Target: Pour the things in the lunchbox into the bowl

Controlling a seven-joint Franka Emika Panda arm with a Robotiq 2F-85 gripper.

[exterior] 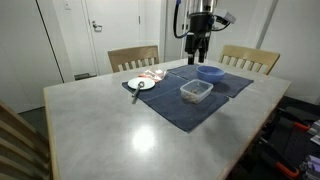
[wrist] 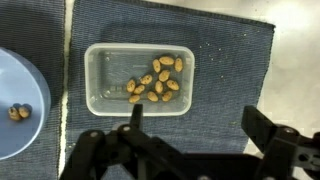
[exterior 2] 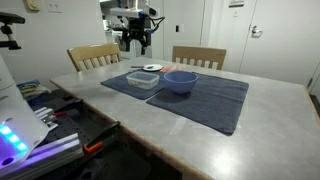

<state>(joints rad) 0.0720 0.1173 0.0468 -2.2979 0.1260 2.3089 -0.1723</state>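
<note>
My gripper needs to grab the rim of the lunchbox [wrist: 108, 80] next, on the lunchbox's short side farthest from the bowl. The opposite end then stays free to pour.
The lunchbox [wrist: 108, 80], a clear plastic rectangular container, lies on a dark blue mat [wrist: 225, 60] and holds several small yellow-brown pieces [wrist: 156, 82]. It also shows in both exterior views [exterior: 196, 91] [exterior 2: 143, 79]. The blue bowl [wrist: 12, 95] sits beside it at the left edge of the wrist view, with a couple of the same pieces inside. The bowl shows in both exterior views [exterior: 209, 72] [exterior 2: 180, 81]. My gripper [wrist: 197, 125] is open and empty. It hangs well above the lunchbox in both exterior views [exterior: 199, 48] [exterior 2: 135, 40].
A white plate [exterior: 141, 84] with a utensil lies on the mat's edge, with a pinkish cloth [exterior: 153, 74] behind it. Two wooden chairs [exterior: 133, 58] [exterior: 250, 58] stand at the far side of the grey table [exterior: 110, 130].
</note>
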